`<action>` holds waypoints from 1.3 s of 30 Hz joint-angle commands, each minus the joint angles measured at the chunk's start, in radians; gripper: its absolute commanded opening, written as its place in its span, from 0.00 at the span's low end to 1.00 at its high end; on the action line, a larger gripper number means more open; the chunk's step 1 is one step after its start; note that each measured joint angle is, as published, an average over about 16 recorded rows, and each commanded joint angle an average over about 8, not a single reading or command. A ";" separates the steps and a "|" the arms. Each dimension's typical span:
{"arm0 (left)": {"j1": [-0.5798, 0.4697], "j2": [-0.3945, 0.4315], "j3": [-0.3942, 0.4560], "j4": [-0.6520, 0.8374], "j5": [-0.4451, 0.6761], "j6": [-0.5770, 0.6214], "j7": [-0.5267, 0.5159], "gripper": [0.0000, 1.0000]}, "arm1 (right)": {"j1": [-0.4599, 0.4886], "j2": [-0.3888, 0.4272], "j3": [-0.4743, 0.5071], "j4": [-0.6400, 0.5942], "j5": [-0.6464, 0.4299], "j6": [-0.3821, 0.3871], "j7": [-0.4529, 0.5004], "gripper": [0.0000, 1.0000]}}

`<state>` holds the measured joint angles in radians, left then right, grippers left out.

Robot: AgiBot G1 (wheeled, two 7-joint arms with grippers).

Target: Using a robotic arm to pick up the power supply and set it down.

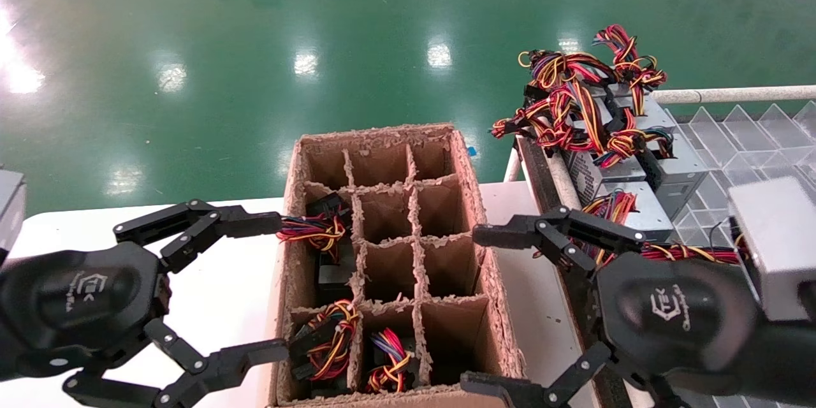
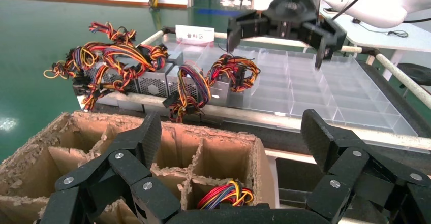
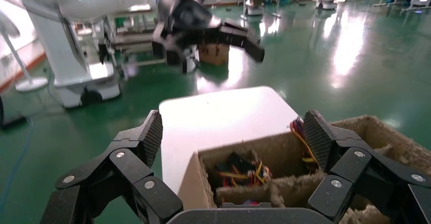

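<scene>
I will next pick up the power supply and set it down, so my right gripper will grab it by its wire bundle.
Several grey power supplies with red, yellow and black wire bundles lie piled at the right, beside a clear tray. The left wrist view shows the same row of power supplies. A divided cardboard box stands in the middle, with wire bundles showing in three of its left and near cells. My left gripper is open at the box's left wall and holds nothing. My right gripper is open at the box's right wall, also holding nothing. Each wrist view looks across the box at the other arm's gripper.
The box stands on a white table. A clear compartment tray with a white rail lies at the right, behind a dark edge strip. Green floor surrounds everything. The box's right cells show no wires.
</scene>
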<state>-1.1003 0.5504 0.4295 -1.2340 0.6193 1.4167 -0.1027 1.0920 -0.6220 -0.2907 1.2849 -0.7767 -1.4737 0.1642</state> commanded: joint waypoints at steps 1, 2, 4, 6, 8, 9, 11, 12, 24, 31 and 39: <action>0.000 0.000 0.000 0.000 0.000 0.000 0.000 0.00 | 0.000 -0.002 -0.001 -0.003 -0.008 0.002 -0.009 1.00; 0.000 0.000 0.000 0.000 0.000 0.000 0.000 0.00 | 0.007 -0.006 -0.005 0.000 -0.026 0.011 -0.016 1.00; 0.000 0.000 0.000 0.000 0.000 0.000 0.000 0.00 | 0.026 -0.018 -0.013 0.007 -0.062 0.033 -0.027 1.00; 0.000 0.000 0.000 0.000 0.000 0.000 0.000 0.00 | 0.051 -0.033 -0.025 0.018 -0.109 0.054 -0.038 1.00; 0.000 0.000 0.000 0.000 0.000 0.000 0.000 0.00 | 0.083 -0.057 -0.044 0.026 -0.164 0.078 -0.047 1.00; 0.000 0.000 0.000 0.000 0.000 0.000 0.000 0.00 | 0.100 -0.073 -0.055 0.027 -0.193 0.091 -0.050 1.00; 0.000 0.000 0.000 0.000 0.000 0.000 0.000 0.00 | 0.137 -0.111 -0.080 0.024 -0.257 0.118 -0.058 1.00; 0.000 0.000 0.000 0.000 0.000 0.000 0.000 0.00 | 0.156 -0.134 -0.094 0.018 -0.291 0.132 -0.063 1.00; 0.000 0.000 0.000 0.000 0.000 0.000 0.000 0.00 | 0.334 -0.492 -0.246 -0.262 -0.578 0.308 -0.184 1.00; 0.000 0.000 0.000 0.000 0.000 0.000 0.000 0.00 | 0.395 -0.672 -0.290 -0.514 -0.634 0.370 -0.291 1.00; 0.000 0.000 0.000 0.000 0.000 0.000 0.000 0.00 | 0.441 -0.724 -0.312 -0.664 -0.614 0.350 -0.371 0.60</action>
<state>-1.1004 0.5504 0.4295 -1.2340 0.6193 1.4167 -0.1027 1.5284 -1.3420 -0.6080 0.6363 -1.3916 -1.1136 -0.1986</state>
